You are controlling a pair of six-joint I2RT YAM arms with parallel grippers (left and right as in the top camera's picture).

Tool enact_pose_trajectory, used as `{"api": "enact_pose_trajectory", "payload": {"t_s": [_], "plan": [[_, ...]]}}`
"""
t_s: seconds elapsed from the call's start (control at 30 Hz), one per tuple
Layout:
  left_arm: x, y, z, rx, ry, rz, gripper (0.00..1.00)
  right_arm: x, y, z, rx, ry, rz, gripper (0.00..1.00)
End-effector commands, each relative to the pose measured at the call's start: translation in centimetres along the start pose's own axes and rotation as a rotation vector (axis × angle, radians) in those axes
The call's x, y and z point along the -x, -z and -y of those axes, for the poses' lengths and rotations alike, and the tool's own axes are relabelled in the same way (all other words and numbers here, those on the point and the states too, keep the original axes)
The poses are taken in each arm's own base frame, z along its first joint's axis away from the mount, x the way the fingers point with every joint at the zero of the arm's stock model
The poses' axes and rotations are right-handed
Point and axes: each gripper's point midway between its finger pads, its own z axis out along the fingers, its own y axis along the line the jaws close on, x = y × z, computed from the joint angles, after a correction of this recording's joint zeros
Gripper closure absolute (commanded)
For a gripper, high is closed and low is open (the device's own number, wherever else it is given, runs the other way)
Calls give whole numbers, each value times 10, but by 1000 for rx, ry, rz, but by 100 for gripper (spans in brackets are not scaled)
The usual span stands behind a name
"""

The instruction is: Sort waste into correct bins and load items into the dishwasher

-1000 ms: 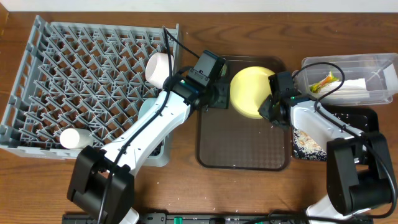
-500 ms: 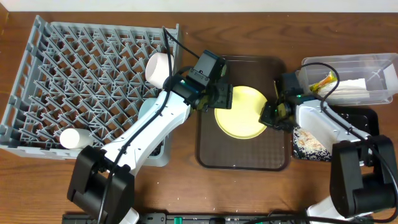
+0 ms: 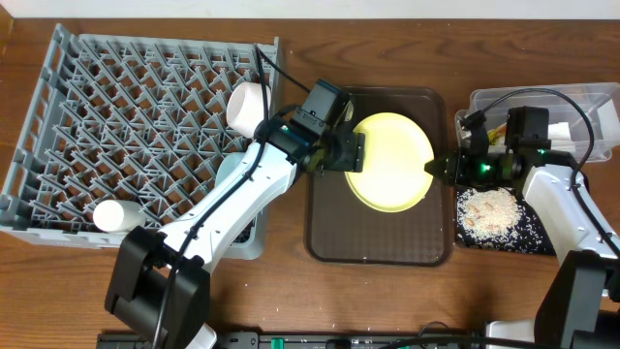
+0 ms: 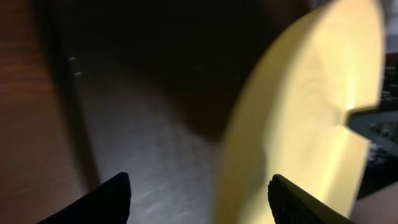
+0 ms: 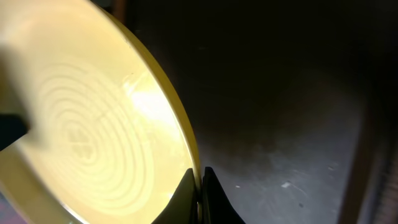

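Observation:
The left gripper grabs the yellow plate (image 3: 389, 160) by its rim opposite my right gripper next. That leaves the plate's far edge free to enter the dish rack.
The round yellow plate (image 3: 389, 160) hangs tilted over the dark brown serving tray (image 3: 378, 237). My right gripper (image 3: 435, 167) is shut on its right rim, which shows clearly in the right wrist view (image 5: 200, 174), with the plate face (image 5: 87, 130) to the left. My left gripper (image 3: 355, 153) is open at the plate's left edge. In the left wrist view the plate rim (image 4: 298, 106) runs between its spread fingers (image 4: 199, 183). The grey dish rack (image 3: 126, 116) holds a white bowl (image 3: 247, 105) and a small white cup (image 3: 114, 215). A light-blue bowl (image 3: 231, 174) is partly hidden under the left arm.
The clear tub (image 3: 581, 97) at the far right holds the white napkin (image 3: 557, 136) and the green-and-orange wrapper (image 3: 509, 126). The black tray (image 3: 533, 237) below it holds rice scraps (image 3: 487, 208). Wood table surrounds everything.
The plate stayed nearly face-up and shifted slightly. My right arm rose, still gripping the rim, uncovering the rice. The left arm stayed put.

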Motion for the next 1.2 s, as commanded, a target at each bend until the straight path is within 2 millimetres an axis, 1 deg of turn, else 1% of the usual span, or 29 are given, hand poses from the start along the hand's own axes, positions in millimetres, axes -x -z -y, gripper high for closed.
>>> {"api": "enact_pose_trajectory", "payload": {"t_s": [0.0, 0.07, 0.1, 0.13, 0.17, 0.2, 0.23, 0.27, 0.33, 0.37, 0.43, 0.5, 0.57, 0.63, 0.67, 0.73, 0.8, 0.87, 0.93, 0.97, 1.03, 1.1, 1.17], "plan": [[-7, -4, 15, -100, -11, -42, 28, 1, 6, -28, 154, 121, 11, 99], [-7, -4, 18, -117, -12, -46, 39, 1, 7, -36, 199, 140, 13, 99], [-7, -4, 18, -118, -12, -47, 53, 1, 7, -37, 203, 140, 14, 99], [-8, -4, 18, -121, -12, -49, 73, 2, 7, -37, 203, 141, 15, 99], [-8, -4, 19, -128, -12, -52, 89, 2, 7, -37, 202, 142, 16, 99], [-8, -3, 20, -131, -12, -53, 92, 2, 7, -37, 201, 144, 17, 95], [-8, -3, 20, -131, -20, -51, 92, 3, 7, -36, 200, 146, 20, 82], [-8, -3, 19, -131, -50, -48, 92, 4, 7, -35, 194, 149, 22, 66], [-6, -2, 16, -128, -92, -44, 93, 6, 6, -25, 134, 149, 29, 46], [-5, 0, 14, -125, -98, -41, 93, 8, 6, -17, 89, 130, 32, 41], [1, 8, 6, -116, -95, -28, 92, 10, 8, -4, 24, 82, 41, 38], [11, 24, -1, -107, -85, 0, 92, 14, 15, -4, 20, 73, 59, 35], [24, 46, -13, -78, -62, 51, 93, 22, 27, -6, 13, 65, 93, 35], [39, 75, -33, -5, -33, 128, 93, 33, 44, -7, -2, 27, 142, 34], [45, 89, -44, 38, -24, 165, 93, 39, 55, -5, -32, -14, 175, 34], [53, 120, -67, 148, -13, 242, 93, 47, 78, 9, -137, -122, 232, 35], [56, 154, -95, 303, 1, 319, 93, 49, 108, 27, -301, -219, 287, 38], [55, 184, -120, 477, 7, 378, 92, 48, 136, 40, -470, -253, 329, 37], [52, 212, -143, 653, 8, 417, 93, 49, 162, 41, -584, -247, 372, 36], [51, 222, -152, 729, 2, 425, 92, 52, 169, 37, -597, -232, 390, 34], [50, 233, -165, 848, -37, 414, 92, 58, 176, 26, -580, -193, 424, 28], [49, 237, -180, 973, -103, 363, 93, 63, 179, 18, -553, -169, 453, 25], [47, 237, -195, 1090, -151, 299, 93, 65, 180, 17, -548, -169, 463, 23]]}}
